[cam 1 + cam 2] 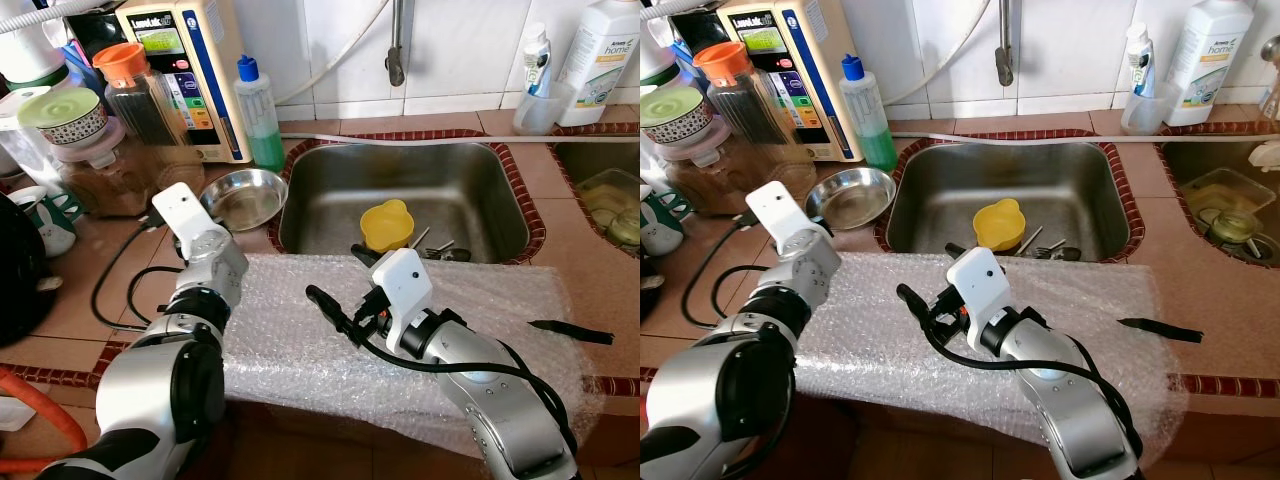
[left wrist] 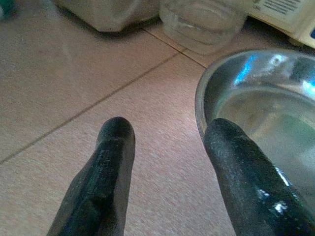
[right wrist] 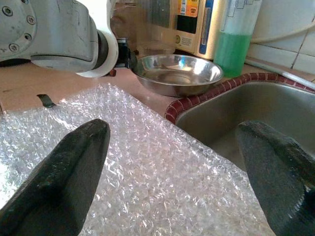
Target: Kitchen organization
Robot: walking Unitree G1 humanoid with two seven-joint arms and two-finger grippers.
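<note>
I should grab the steel bowl by its thin near rim with my left gripper next. The steel bowl's round body is much wider than my open fingers.
A round steel bowl (image 1: 245, 197) sits on the tiled counter just left of the sink (image 1: 470, 180). My left gripper (image 2: 167, 142) is open low over the counter, one finger (image 2: 110, 162) on the tile side and the other across the bowl's rim (image 2: 209, 93). In the eye views its white wrist (image 1: 200, 235) hides those fingers. My right gripper (image 1: 340, 280) is open above a sheet of bubble wrap (image 1: 290, 350) spread along the counter's front edge, holding nothing. A yellow cup (image 1: 387, 224) and some cutlery (image 1: 440, 250) lie in the sink.
Behind the bowl stand a green soap bottle (image 1: 258, 115), a water machine (image 1: 185, 70) and jars (image 1: 130, 90). A black cable (image 1: 115, 290) loops on the counter at left. A thin black piece (image 1: 570, 331) lies on the wrap at right. A tap (image 1: 397, 45) hangs over the sink.
</note>
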